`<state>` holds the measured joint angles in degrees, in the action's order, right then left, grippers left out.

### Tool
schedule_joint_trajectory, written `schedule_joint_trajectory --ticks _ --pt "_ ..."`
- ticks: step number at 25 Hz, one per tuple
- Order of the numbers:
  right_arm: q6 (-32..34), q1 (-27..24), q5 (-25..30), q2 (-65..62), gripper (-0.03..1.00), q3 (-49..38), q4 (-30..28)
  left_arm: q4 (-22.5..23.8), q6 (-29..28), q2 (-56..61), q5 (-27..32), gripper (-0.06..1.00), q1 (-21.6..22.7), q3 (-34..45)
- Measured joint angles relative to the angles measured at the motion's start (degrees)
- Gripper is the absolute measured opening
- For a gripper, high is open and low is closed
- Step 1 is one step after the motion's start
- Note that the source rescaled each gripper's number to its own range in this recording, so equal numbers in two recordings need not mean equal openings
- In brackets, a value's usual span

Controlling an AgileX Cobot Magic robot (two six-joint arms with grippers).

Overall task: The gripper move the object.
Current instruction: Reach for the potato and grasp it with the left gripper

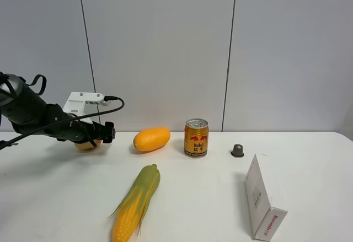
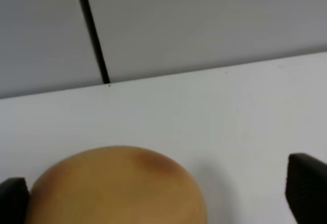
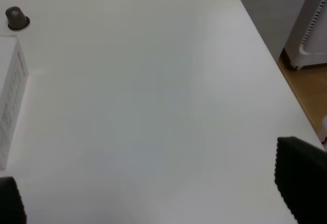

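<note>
Next, my left gripper grabs the object by its rounded sides to move it, leaving its reddish-brown blotch [image 2: 157, 162] free.
The object is a rounded tan lump with a reddish-brown blotch [image 1: 86, 145], resting on the white table [image 1: 209, 198] at the far left. My left gripper [image 1: 102, 134], black with cables and a white part on top, is down around it. In the left wrist view the object [image 2: 117, 188] lies between the fingers. It is close to one black fingertip [image 2: 13, 199] and well apart from the other [image 2: 306, 185]. My left gripper [image 2: 159, 193] is open. My right gripper [image 3: 156, 188] is open and empty over bare table; it does not show in the exterior high view.
An orange mango [image 1: 151, 139], a gold and red drink can [image 1: 196, 138] and a small grey capsule [image 1: 237, 150] stand along the back. A corn cob [image 1: 135, 202] lies at the front. A white box [image 1: 262, 198] stands at the right. The table edge [image 3: 278, 60] is near my right gripper.
</note>
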<state>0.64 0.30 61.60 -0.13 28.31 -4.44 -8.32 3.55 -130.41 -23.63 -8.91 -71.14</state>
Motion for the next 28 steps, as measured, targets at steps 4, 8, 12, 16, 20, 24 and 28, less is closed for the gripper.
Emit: schedule_joint_trajectory --ticks 4,8,12,16,20,24,28 --pt "0.0 0.0 0.0 0.0 1.0 0.0 0.0 0.08 0.0 -1.0 0.0 1.0 1.83 -0.14" --pt "0.0 0.0 0.0 0.0 1.0 0.0 0.0 0.08 0.0 -1.47 0.15 1.0 3.7 -0.14" --pt "0.0 0.0 0.0 0.0 1.0 0.0 0.0 0.36 0.0 -1.47 -0.62 1.0 4.24 -0.14" --pt "0.0 0.0 0.0 0.0 1.0 0.0 0.0 0.43 0.0 -1.47 -2.26 1.0 4.24 -0.14" --pt "0.0 0.0 0.0 0.0 1.0 0.0 0.0 1.39 0.0 -1.59 -2.48 0.92 4.24 -0.37" --pt "0.0 0.0 0.0 0.0 1.0 0.0 0.0 2.99 0.0 -2.85 -2.82 0.62 4.24 -2.66" --pt "0.0 0.0 0.0 0.0 1.0 0.0 0.0 3.4 0.0 -3.01 -1.62 0.19 4.24 -4.01"
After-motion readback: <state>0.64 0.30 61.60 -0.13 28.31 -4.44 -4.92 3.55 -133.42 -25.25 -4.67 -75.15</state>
